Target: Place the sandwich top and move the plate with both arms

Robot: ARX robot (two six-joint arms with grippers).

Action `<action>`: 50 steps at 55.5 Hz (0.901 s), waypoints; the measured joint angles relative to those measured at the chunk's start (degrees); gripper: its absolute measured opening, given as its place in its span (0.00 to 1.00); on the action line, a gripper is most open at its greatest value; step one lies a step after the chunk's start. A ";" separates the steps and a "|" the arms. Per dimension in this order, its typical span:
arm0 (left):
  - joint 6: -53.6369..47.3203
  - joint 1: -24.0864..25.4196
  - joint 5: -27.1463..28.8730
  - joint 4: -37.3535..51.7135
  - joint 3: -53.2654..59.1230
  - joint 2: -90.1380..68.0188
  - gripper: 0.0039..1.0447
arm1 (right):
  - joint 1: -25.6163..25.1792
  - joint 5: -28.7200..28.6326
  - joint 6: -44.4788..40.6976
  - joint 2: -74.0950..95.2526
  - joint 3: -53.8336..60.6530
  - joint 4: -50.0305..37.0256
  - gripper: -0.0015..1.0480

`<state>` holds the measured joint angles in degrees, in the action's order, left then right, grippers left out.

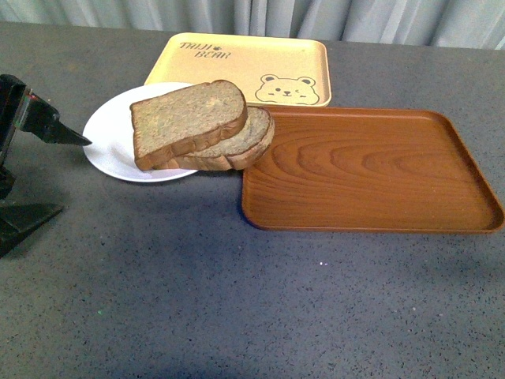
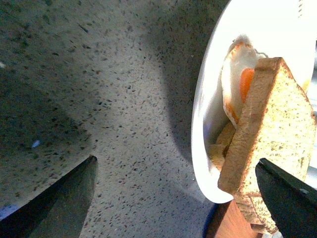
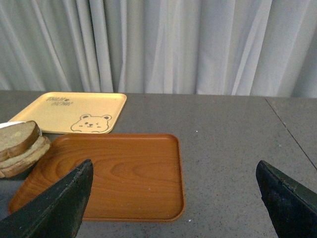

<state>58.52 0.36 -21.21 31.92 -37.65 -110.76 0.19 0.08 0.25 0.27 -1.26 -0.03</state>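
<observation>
The stacked bread [image 1: 201, 133] covers one side of the plate [image 1: 110, 142] and hangs over its edge, so my left gripper should next pinch the plate's empty rim on the opposite side.
The square brown sandwich top [image 1: 188, 120] lies tilted on a rounded slice [image 1: 256, 142], over the right side of the white plate [image 1: 110, 142]. The stack overhangs the plate towards the wooden tray. My left gripper [image 1: 55, 174] is open at the table's left edge, one fingertip at the plate's left rim. In the left wrist view the gripper [image 2: 176, 193] is open, with the plate rim [image 2: 203, 124], the sandwich top [image 2: 277, 124] and a fried egg [image 2: 237, 84] under it between the fingers. My right gripper [image 3: 173, 198] is open and empty above the table, out of the front view.
A brown wooden tray [image 1: 371, 170] lies right of the plate, its left edge under the bread's overhang. A yellow bear-print tray [image 1: 237, 67] lies behind the plate. Both trays show in the right wrist view, wooden [image 3: 109, 173] and yellow [image 3: 74, 111]. Curtains hang behind.
</observation>
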 joint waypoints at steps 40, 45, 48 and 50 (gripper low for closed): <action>14.32 -3.19 0.20 4.87 -10.82 -10.56 0.92 | 0.00 0.00 0.00 0.00 0.00 0.00 0.91; 15.52 -3.23 0.22 5.46 -11.69 -11.47 0.92 | 0.00 0.00 0.00 0.00 0.00 0.00 0.91; 16.46 -3.23 0.31 5.86 -12.13 -12.02 0.88 | 0.00 0.00 0.00 0.00 0.00 0.00 0.91; 16.98 -3.26 0.50 6.14 -12.37 -12.41 0.84 | 0.00 0.00 0.00 0.00 0.00 0.00 0.91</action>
<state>75.50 -2.90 -20.71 38.06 -50.02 -123.17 0.19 0.08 0.25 0.27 -1.26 -0.03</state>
